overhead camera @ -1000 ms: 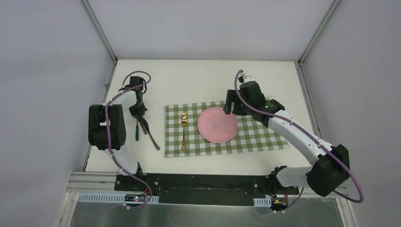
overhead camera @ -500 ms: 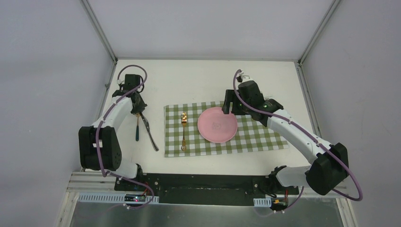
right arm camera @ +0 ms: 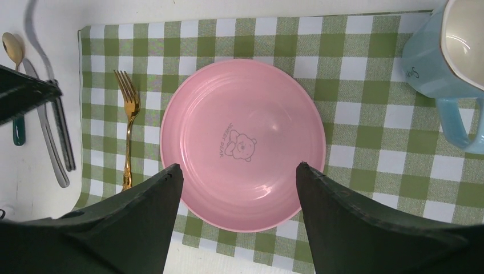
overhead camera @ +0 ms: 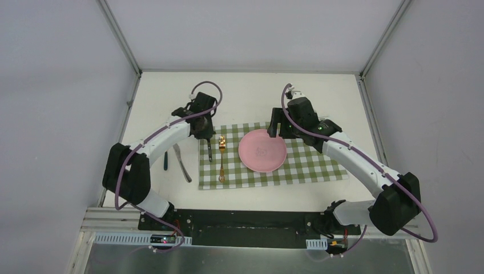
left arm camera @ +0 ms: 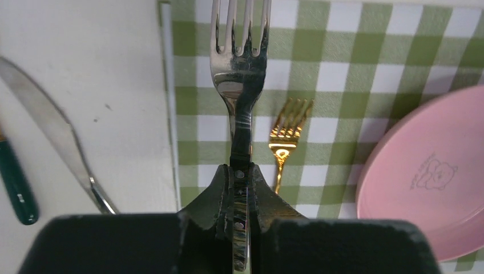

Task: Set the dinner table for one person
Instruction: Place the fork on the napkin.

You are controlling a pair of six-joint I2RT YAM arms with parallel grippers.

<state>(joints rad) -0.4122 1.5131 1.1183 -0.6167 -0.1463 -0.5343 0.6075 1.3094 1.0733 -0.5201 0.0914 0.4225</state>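
Observation:
I should keep holding the silver fork (left arm camera: 240, 68) with my left gripper, and lower it about 7 cm and move it about 6 cm back toward my base before letting go. The silver fork is above the cloth, its tines past the gold fork's, and it would fall if I opened now.
My left gripper (overhead camera: 205, 136) is shut on the handle of a silver fork (left arm camera: 240, 68) and holds it over the left edge of the green-and-white checked cloth (overhead camera: 308, 162), tines pointing away from the wrist. In the left wrist view the fingers (left arm camera: 259, 188) clamp the handle. A gold fork (overhead camera: 221, 160) lies on the cloth just right of it. A pink plate (overhead camera: 262, 150) sits mid-cloth. My right gripper (right arm camera: 237, 165) is open and empty above the plate's far edge. The white dinner table (overhead camera: 245, 97) carries everything.
A silver knife (overhead camera: 181, 162) and a green-handled utensil (overhead camera: 165, 161) lie on the tabletop left of the cloth. A light blue mug (right arm camera: 442, 51) stands on the cloth's far right corner, under the right arm in the top view. Aluminium rails and grey walls border the table.
My left arm has swung right from the cutlery at the table's left side, carrying the silver fork to the cloth's left edge. The right arm has not moved.

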